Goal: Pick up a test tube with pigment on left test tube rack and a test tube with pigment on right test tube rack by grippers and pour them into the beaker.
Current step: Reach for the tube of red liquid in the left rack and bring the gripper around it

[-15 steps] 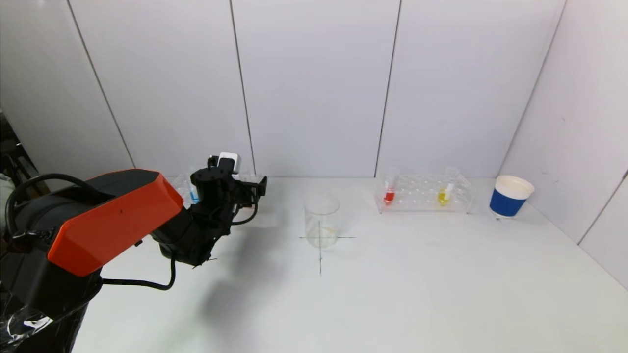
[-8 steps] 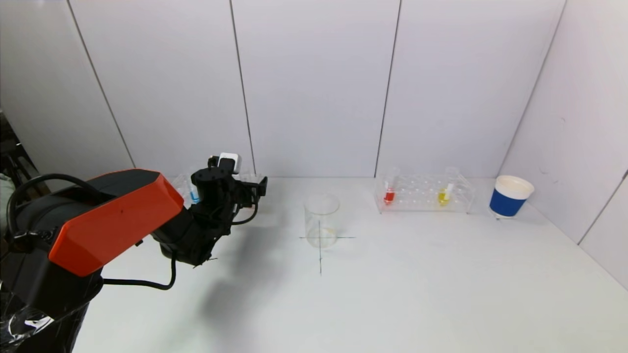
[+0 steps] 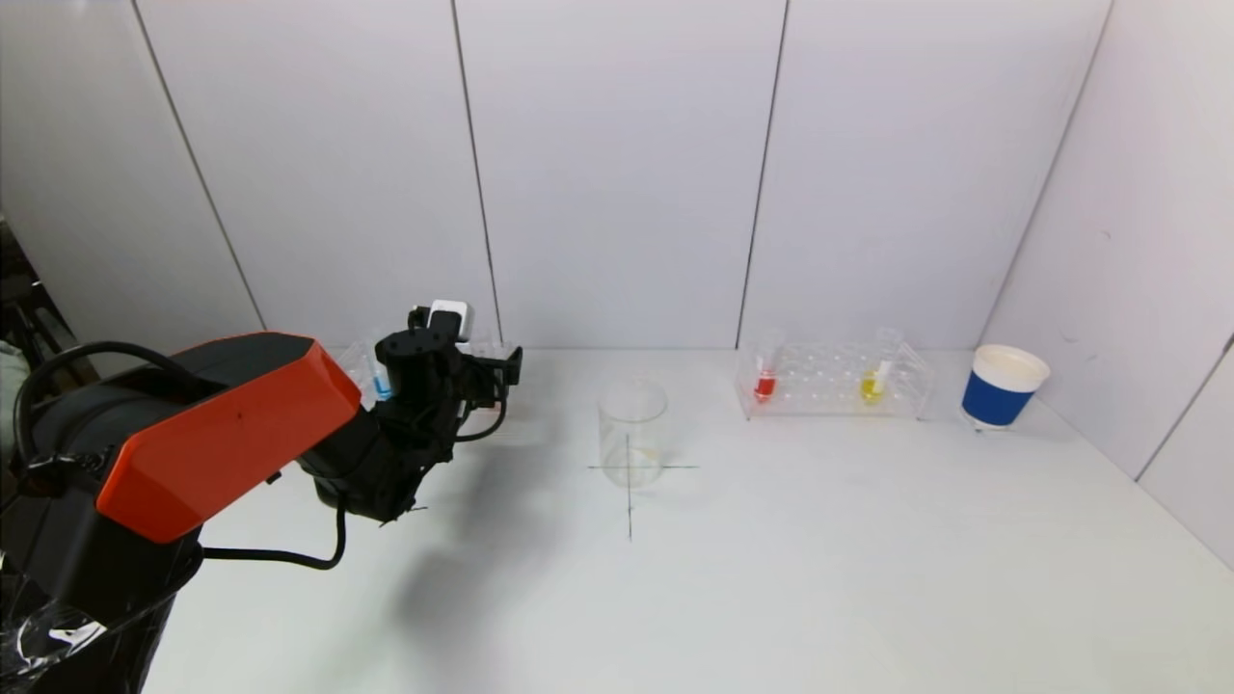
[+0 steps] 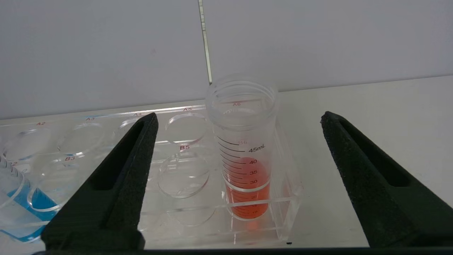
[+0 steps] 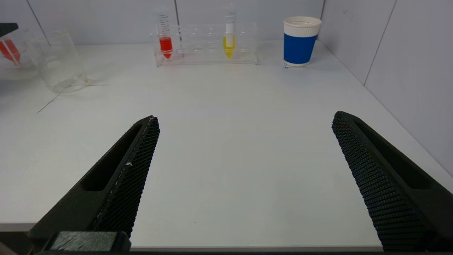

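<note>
Next, my left gripper takes the orange-red test tube by its bare upper side (image 4: 245, 138), right below the test tube's rim, as the rack surrounds the test tube's lower half.
At the end of the left test tube rack (image 4: 184, 147) stands a test tube with orange-red pigment (image 4: 244, 166). My left gripper (image 4: 239, 117) is open, one finger on each side of the tube and clear of it. In the head view that gripper (image 3: 487, 371) hides most of the rack. A second tube with blue pigment (image 3: 382, 384) stands at the rack's other end. The empty glass beaker (image 3: 631, 434) sits mid-table on a drawn cross. The right test tube rack (image 3: 834, 381) holds a red tube (image 3: 764, 383) and a yellow tube (image 3: 872, 384). My right gripper (image 5: 244, 118) is open above bare table near the front edge.
A blue and white paper cup (image 3: 1001, 386) stands right of the right rack, close to the side wall. White wall panels close the table at the back and on the right. My left arm's orange link (image 3: 222, 424) reaches over the table's left side.
The left gripper's fingers have drawn slightly closer together around the orange-red tube. Everything else stands as before.
</note>
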Robot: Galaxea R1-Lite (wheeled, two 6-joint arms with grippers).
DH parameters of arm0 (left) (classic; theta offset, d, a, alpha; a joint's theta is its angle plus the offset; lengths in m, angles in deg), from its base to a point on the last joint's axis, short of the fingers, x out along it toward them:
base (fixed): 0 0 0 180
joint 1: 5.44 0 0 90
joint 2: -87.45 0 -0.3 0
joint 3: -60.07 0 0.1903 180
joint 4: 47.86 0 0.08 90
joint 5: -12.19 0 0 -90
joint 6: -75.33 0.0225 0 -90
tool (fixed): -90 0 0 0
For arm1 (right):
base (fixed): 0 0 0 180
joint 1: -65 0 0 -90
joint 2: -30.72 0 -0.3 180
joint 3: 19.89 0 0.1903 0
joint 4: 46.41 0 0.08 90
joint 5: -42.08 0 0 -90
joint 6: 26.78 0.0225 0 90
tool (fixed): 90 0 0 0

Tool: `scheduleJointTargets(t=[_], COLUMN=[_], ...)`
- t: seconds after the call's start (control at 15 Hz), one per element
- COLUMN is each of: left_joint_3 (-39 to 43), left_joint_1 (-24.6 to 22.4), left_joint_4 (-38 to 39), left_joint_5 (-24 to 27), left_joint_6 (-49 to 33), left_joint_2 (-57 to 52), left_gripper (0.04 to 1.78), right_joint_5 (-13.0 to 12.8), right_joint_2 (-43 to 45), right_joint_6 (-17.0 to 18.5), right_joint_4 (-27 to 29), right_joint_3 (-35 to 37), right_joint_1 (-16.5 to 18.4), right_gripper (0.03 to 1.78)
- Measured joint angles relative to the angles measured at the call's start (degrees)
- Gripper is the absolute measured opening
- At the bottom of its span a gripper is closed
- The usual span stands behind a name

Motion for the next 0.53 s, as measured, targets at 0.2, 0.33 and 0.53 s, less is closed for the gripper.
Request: scheduleJointTargets(t=[0.2,0.33,0.53], left_joint_3=[0.00,0.00,0.00], left_joint_1=[0.00,0.00,0.02], left_joint_4=[0.02,0.02,-0.02], left_joint_5=[0.00,0.02,0.05], left_joint_6=[0.09,0.11,0.09], left_joint_2=[0.00,0.00,-0.01], left_gripper=[1.16,0.78,0.45], right_joint_5=[0.02,0.00,0.00], right_joint_2=[0.00,0.00,0.00], right_joint_6=[0.00,0.00,0.00], right_joint_4=[-0.02,-0.02,-0.02], right_joint_3=[0.00,0.00,0.00], right_joint_1=[0.02,0.02,0.00], right_gripper=[1.77,1.77,1.77])
